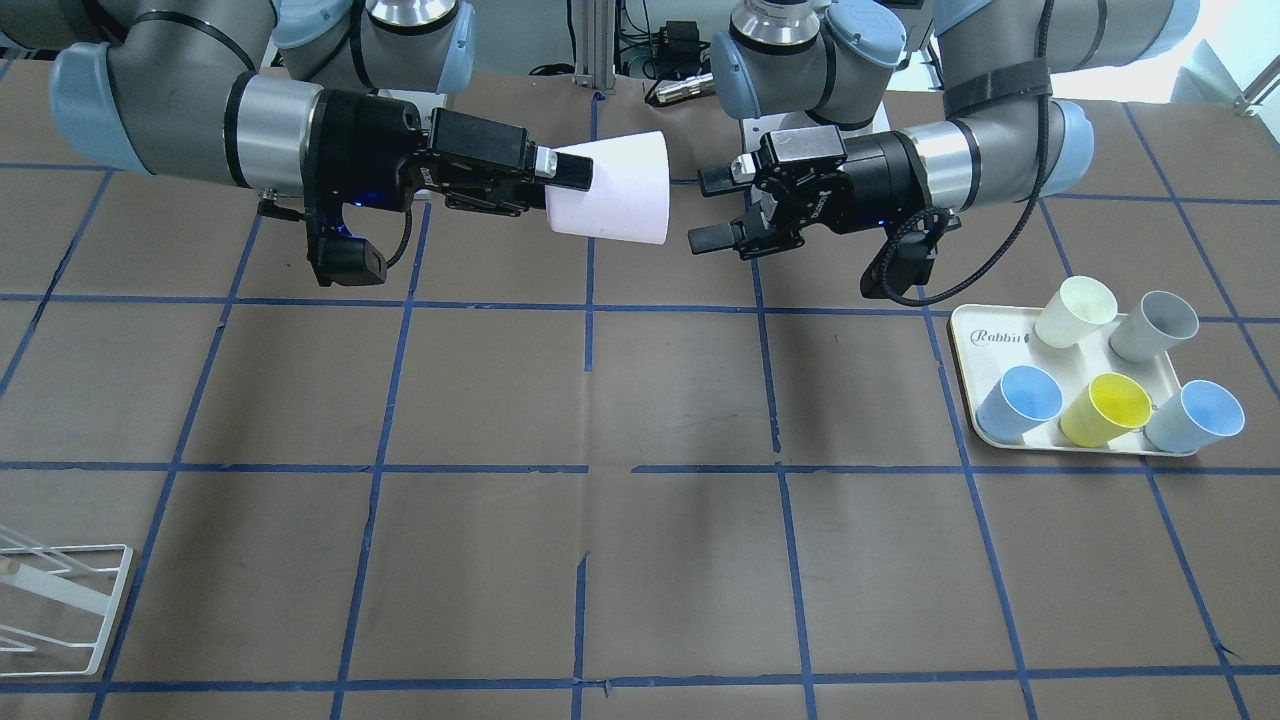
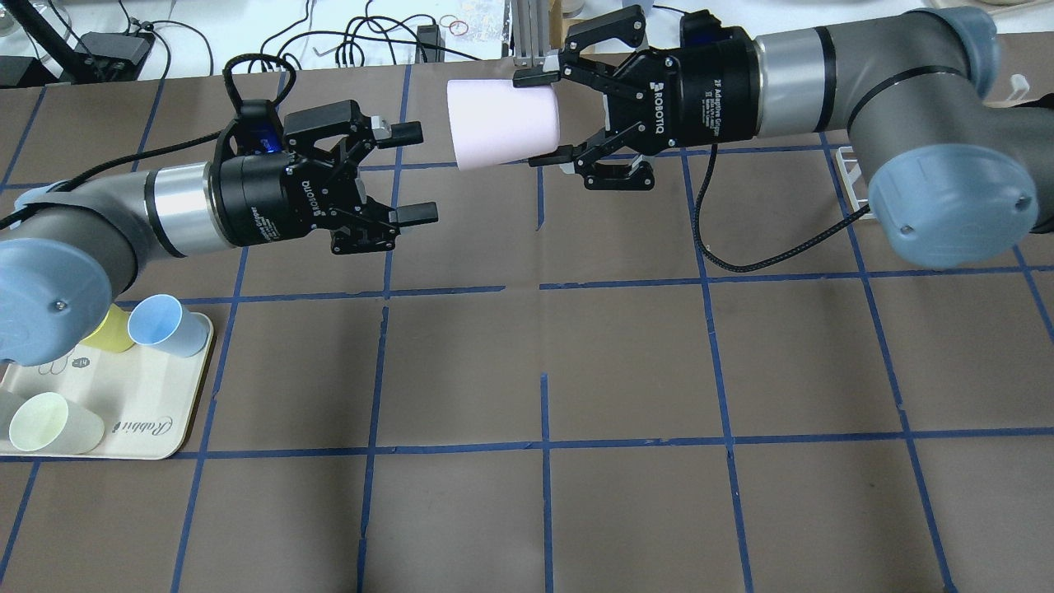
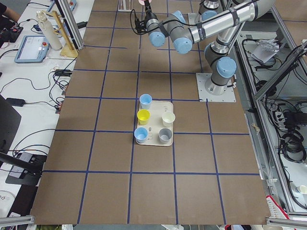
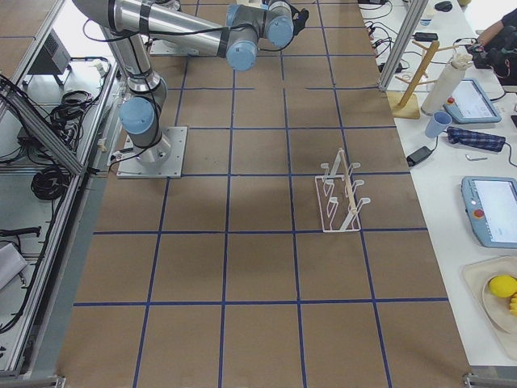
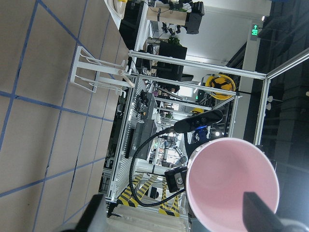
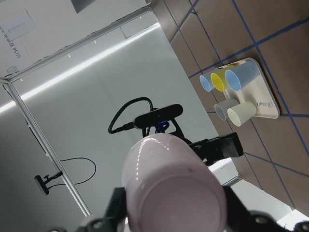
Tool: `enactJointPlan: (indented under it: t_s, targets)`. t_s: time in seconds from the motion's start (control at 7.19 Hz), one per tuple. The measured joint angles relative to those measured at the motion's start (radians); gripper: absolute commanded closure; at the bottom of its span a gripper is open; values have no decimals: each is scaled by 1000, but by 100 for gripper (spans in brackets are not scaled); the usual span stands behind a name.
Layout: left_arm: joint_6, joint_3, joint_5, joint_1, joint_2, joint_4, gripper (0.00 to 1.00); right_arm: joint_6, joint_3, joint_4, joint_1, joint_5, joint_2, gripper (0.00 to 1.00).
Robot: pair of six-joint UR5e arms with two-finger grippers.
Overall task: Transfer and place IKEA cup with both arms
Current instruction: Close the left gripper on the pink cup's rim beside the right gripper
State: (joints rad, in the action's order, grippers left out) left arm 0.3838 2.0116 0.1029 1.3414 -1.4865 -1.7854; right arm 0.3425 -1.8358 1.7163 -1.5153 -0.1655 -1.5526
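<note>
The left gripper grabs the cup by its wide rim end [image 1: 654,188] next, to take it over and place it on the cream tray.
The pale pink IKEA cup [image 2: 502,123] is held on its side in the air over the table's far middle, also seen in the front view [image 1: 615,190]. My right gripper [image 2: 529,120] is shut on the cup's narrow base end, with one finger [image 1: 565,170] on its side wall. The cup's mouth [image 5: 231,183] faces my left gripper [image 2: 422,172], which is open and empty a short gap away [image 1: 700,210]. The right wrist view shows the cup's closed base [image 6: 169,183] between the jaws.
A cream tray [image 1: 965,330] on my left side holds a cream-white cup [image 1: 1075,310], a grey cup [image 1: 1155,325], a yellow cup [image 1: 1105,410] and two blue cups [image 1: 1020,400]. A white wire rack [image 1: 60,600] stands on my right side near the operators' edge.
</note>
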Motion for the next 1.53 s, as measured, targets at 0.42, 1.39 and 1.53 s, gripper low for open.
enactJointPlan:
  t_s: [0.42,1.39,1.53]
  targets:
    - [-4,-8,-7,31,-4,6,11,18,9,2,-24,-1,1,100]
    - [-22,-7,-43,31,-5,35,96,40,6,-1,-26,7,7,100]
    - [-21,-8,-43,31,-5,43,100,44,6,-1,-26,7,7,100]
